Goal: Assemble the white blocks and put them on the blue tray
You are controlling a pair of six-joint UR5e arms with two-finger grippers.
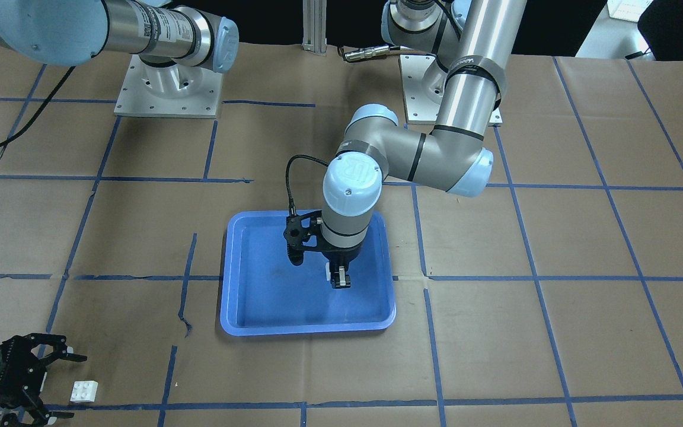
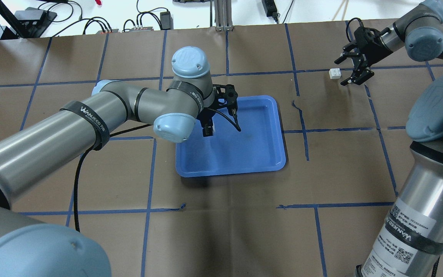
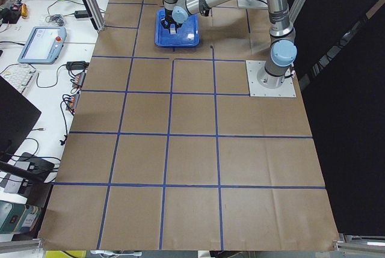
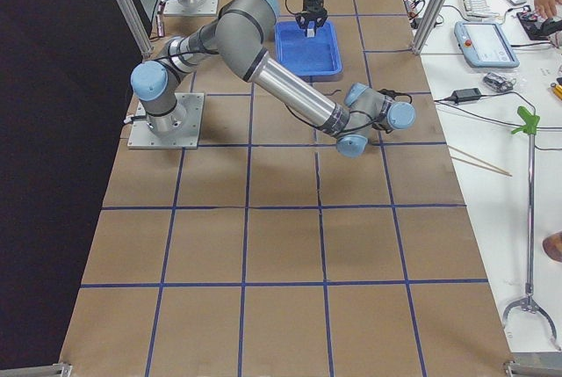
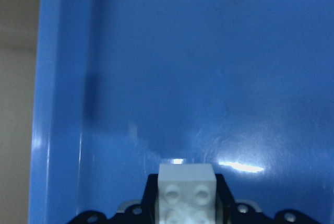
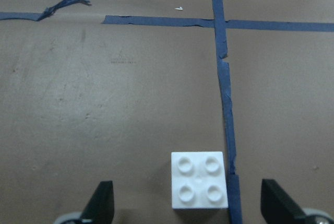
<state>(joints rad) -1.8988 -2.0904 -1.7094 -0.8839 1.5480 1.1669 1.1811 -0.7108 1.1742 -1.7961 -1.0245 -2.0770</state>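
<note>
I will next grab the second white block by its sides that have no studs, using my right gripper. My right gripper will then bring the second white block onto the blue tray point(image 1: 258, 308).
The blue tray point(image 1: 258, 308) lies mid-table; it also shows in the overhead view point(image 2: 252, 154). My left gripper point(image 1: 340, 281) points down inside the tray, shut on one white block point(image 5: 187, 187), held low over the tray floor point(image 5: 209, 78). I cannot tell whether the block touches the floor. The second white block point(image 1: 83, 391) sits studs-up on the brown paper, far from the tray. My right gripper point(image 2: 340, 73) is open, low at the table. This block point(image 6: 200, 180) lies between its spread fingers point(image 6: 102, 203) and touches neither.
Brown paper with a blue tape grid covers the table point(image 2: 225, 231). A tape line point(image 6: 225, 78) runs right beside the loose block. The two arm bases point(image 1: 166, 89) stand at the robot's side. The left arm's wrist point(image 2: 175, 127) hangs over the tray.
</note>
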